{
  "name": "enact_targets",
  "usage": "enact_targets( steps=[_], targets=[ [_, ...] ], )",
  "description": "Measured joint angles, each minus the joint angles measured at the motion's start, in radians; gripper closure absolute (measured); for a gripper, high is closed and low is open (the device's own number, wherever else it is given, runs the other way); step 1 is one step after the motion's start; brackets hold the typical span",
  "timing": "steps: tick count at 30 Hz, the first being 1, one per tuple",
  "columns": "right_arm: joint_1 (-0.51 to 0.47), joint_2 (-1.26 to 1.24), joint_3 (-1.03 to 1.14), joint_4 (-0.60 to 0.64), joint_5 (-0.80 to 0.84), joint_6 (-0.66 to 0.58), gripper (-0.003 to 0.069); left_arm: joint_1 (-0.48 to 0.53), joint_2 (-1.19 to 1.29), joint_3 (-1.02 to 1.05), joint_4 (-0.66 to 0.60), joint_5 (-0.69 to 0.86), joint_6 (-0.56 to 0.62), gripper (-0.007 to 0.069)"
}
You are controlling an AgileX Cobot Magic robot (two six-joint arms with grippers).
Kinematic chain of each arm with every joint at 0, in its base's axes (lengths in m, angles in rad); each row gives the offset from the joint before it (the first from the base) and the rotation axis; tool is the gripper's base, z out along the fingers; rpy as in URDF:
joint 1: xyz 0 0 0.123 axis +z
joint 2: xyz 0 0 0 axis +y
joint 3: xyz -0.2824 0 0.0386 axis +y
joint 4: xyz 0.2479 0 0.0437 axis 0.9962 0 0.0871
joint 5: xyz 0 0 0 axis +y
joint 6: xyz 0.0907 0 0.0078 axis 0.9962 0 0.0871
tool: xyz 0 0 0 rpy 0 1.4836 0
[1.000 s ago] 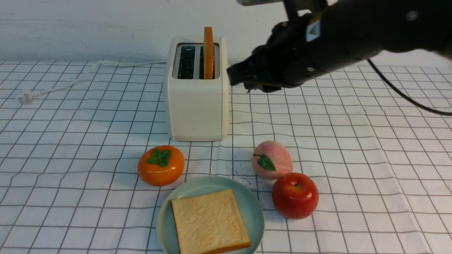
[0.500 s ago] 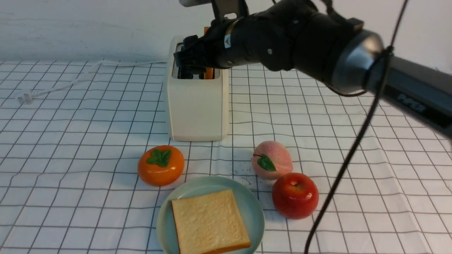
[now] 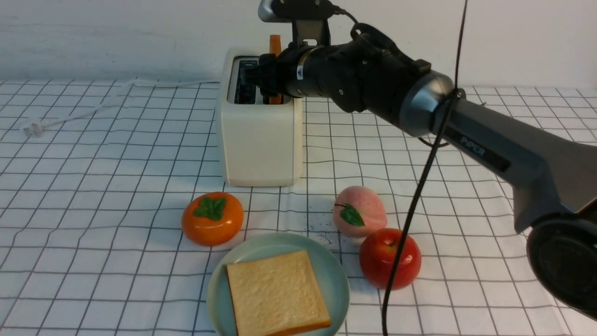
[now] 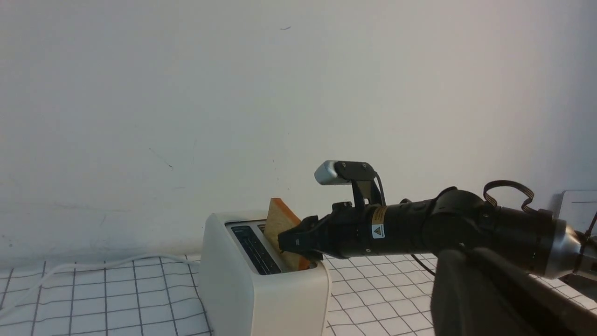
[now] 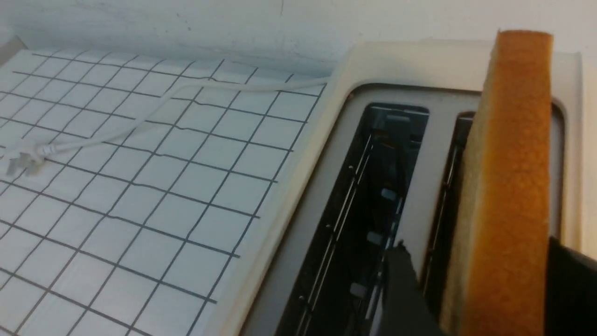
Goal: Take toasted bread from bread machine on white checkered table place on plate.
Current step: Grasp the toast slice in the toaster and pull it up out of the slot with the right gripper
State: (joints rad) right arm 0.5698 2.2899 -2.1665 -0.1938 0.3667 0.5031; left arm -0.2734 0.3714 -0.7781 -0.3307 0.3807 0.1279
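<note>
Next, my right gripper picks up the toasted bread by its exposed top edge (image 3: pixel 275 45), since the bread machine's narrow slot's sides enclose its lower part.
The cream-white bread machine (image 3: pixel 261 140) stands at the back of the white checkered table (image 3: pixel 93 186). One slice of toasted bread (image 3: pixel 275 44) stands upright in its right slot; the left slot is empty. My right gripper (image 3: pixel 268 86) is open over the slots, one finger on each side of that slice (image 5: pixel 508 163). The right wrist view shows the gripper (image 5: pixel 485 289) low around the toast. A second slice (image 3: pixel 277 294) lies flat on the mint-green plate (image 3: pixel 336 273) at the front. My left gripper (image 4: pixel 466 294) shows only as a dark blur, high off the table.
An orange persimmon (image 3: pixel 212 218) sits left of the plate; a peach (image 3: pixel 359 211) and a red apple (image 3: pixel 390 258) sit to its right. The white power cord (image 3: pixel 93 107) runs left from the toaster. The right arm's black cable (image 3: pixel 419 186) hangs in front of the apple.
My right arm has swung left from beside the toaster to over its top, and its fingers now sit on either side of the standing slice. Nothing else has moved.
</note>
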Motion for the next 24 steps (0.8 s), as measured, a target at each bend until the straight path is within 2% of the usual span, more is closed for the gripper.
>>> enact_targets(
  steps=[2, 3, 7, 9, 24],
  targets=[
    [0.000, 0.001, 0.000, 0.000, -0.005, 0.000, 0.0369, 0.000, 0.000, 0.000, 0.000, 0.002, 0.000, 0.0638],
    [0.000, 0.001, 0.000, 0.000, -0.005, 0.000, 0.0375, 0.000, 0.000, 0.000, 0.000, 0.002, 0.000, 0.0638],
    [0.000, 0.001, -0.001, 0.000, -0.010, 0.001, 0.0508, 0.000, 0.000, 0.000, 0.000, 0.016, 0.000, 0.0638],
    [0.000, 0.001, -0.001, 0.000, -0.010, 0.001, 0.0532, 0.000, 0.000, 0.000, 0.000, 0.020, 0.000, 0.0638],
    [0.000, -0.029, -0.001, 0.003, -0.015, 0.001, 0.0537, 0.000, 0.000, 0.000, 0.000, 0.022, 0.000, 0.0638]
  ],
)
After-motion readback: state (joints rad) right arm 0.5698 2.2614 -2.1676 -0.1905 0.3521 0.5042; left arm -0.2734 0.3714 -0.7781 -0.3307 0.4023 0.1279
